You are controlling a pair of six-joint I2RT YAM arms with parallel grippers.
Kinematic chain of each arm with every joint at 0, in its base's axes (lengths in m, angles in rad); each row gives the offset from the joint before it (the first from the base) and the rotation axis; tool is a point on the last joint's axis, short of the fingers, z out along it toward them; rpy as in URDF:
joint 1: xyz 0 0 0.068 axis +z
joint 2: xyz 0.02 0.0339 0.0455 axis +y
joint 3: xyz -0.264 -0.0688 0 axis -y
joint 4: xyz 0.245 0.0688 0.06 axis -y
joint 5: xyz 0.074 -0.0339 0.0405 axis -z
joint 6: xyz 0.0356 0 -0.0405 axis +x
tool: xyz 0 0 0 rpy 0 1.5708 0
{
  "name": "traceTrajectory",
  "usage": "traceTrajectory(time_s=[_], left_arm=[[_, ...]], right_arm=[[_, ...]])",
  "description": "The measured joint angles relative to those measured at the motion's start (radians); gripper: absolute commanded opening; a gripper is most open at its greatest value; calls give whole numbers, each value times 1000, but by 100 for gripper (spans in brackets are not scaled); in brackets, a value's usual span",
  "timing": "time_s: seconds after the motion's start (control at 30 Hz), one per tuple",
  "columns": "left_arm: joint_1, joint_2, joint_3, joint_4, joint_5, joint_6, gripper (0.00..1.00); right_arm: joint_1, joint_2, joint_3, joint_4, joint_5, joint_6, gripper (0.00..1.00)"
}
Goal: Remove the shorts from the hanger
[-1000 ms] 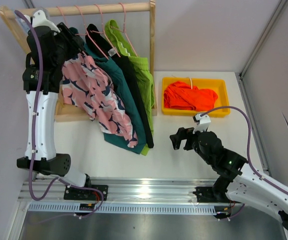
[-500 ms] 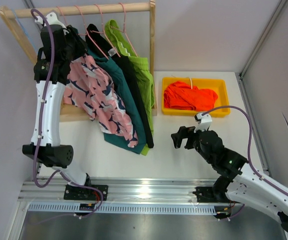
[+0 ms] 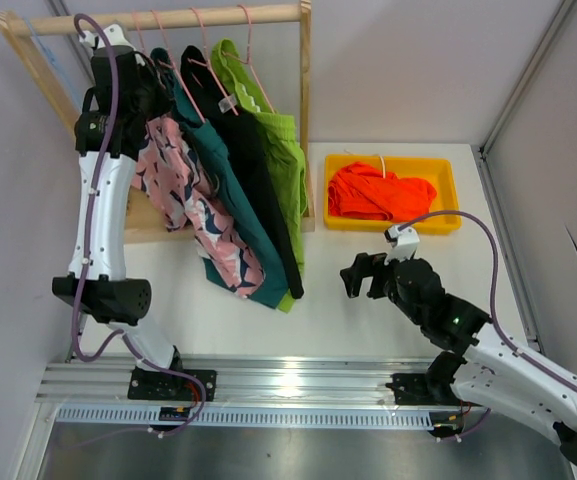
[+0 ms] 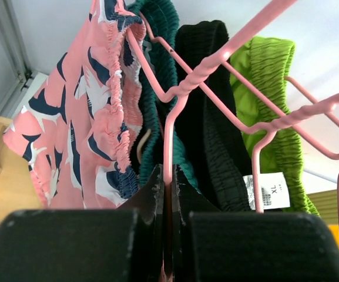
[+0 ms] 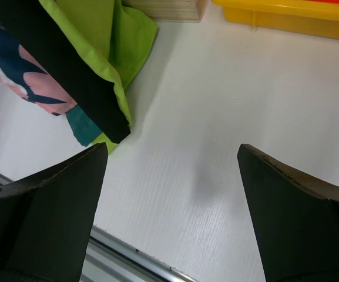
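Note:
I am holding the pink hanger with my left gripper by its wire below the neck (image 4: 168,183), so lifting now would bring the hanger up with the pink shorts (image 4: 69,135) on it.
Four shorts hang on pink wire hangers from the wooden rail (image 3: 218,17): pink with navy splotches (image 3: 183,190), teal (image 3: 238,235), black (image 3: 258,190) and lime green (image 3: 283,160). My left gripper (image 3: 153,78) is up by the rail, shut on the wire of a pink hanger (image 4: 168,135) just below its neck. That wire runs down between the pink shorts (image 4: 69,135) and the teal shorts (image 4: 157,23). The orange shorts (image 3: 378,190) lie in the yellow bin (image 3: 393,160). My right gripper (image 3: 360,275) hovers open over the table, holding nothing.
The rack's wooden side post (image 3: 306,110) stands between the hanging shorts and the yellow bin. A white XL tag (image 4: 265,189) shows on the black shorts (image 4: 210,117). The hems of the lime shorts (image 5: 125,35) hang near my right gripper (image 5: 172,153). A metal rail (image 3: 288,385) borders the near edge.
My left gripper has moved right along the rail and closed on the hanger wire. The hanging shorts have swung and bunched to the right. The right arm has barely moved.

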Motion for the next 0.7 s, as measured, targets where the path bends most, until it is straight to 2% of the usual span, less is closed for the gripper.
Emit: traceTrajectory(time_s=[0.13,0.27,0.7], left_arm=[[-2,-3,45,-60,-5,11,0],[-6,-36,99,-108,-4,21,0],[-10,-212,160,-171,16,35,0]], right_arm=[[6,26,9,40,-66,-14,99],[72,116,107,67,-123,-62,99],[345,601,878,161,-154,-240,99]])
